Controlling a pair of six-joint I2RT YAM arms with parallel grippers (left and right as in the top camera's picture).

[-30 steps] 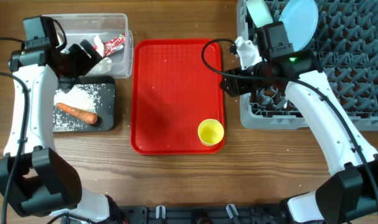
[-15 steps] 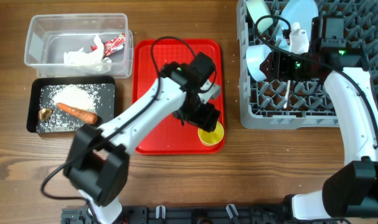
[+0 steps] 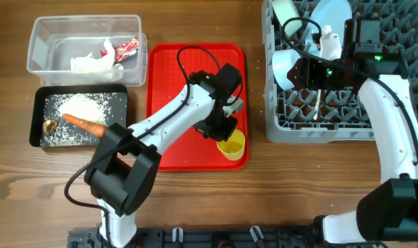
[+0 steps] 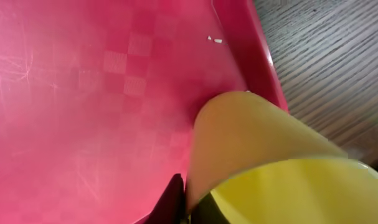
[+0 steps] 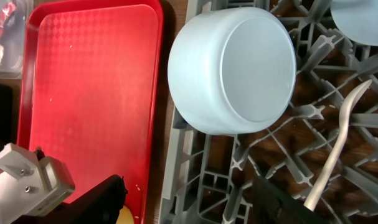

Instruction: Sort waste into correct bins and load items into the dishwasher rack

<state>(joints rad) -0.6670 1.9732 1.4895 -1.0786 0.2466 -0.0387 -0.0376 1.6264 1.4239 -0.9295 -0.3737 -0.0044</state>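
Note:
The base end of the yellow cup is opposite the cup's pinched rim. My right gripper will grab the cup there next, to load it rim-first into the rack.
My left gripper [image 3: 223, 133] is shut on the rim of the small yellow cup [image 3: 231, 145] at the near right corner of the red tray [image 3: 188, 83]. In the left wrist view one dark finger sits outside the cup [image 4: 257, 137] wall and one inside, the gripper [image 4: 187, 210] pinching it. My right gripper [image 3: 299, 71] hovers open over the grey dishwasher rack [image 3: 394, 83], beside the light blue bowl [image 3: 283, 67]. The rack [image 5: 269, 143] holds that bowl [image 5: 232, 71] on its side, a white spoon [image 5: 338, 143], a light blue plate [image 3: 332, 17] and a pale green bowl [image 3: 286, 9]. The right gripper [image 5: 189, 205] holds nothing.
The clear tub [image 3: 43, 41] at the far left holds a crumpled white wrapper [image 3: 90, 64] and a red snack wrapper [image 3: 126, 47]. In front of it the black tray [image 3: 38, 114] carries rice [image 3: 88, 107], a carrot [image 3: 85, 125] and a brown scrap [image 3: 50, 126].
The left arm swung from the bins to the yellow cup and its gripper shut on the rim. The right gripper moved right over the rack and has held still since.

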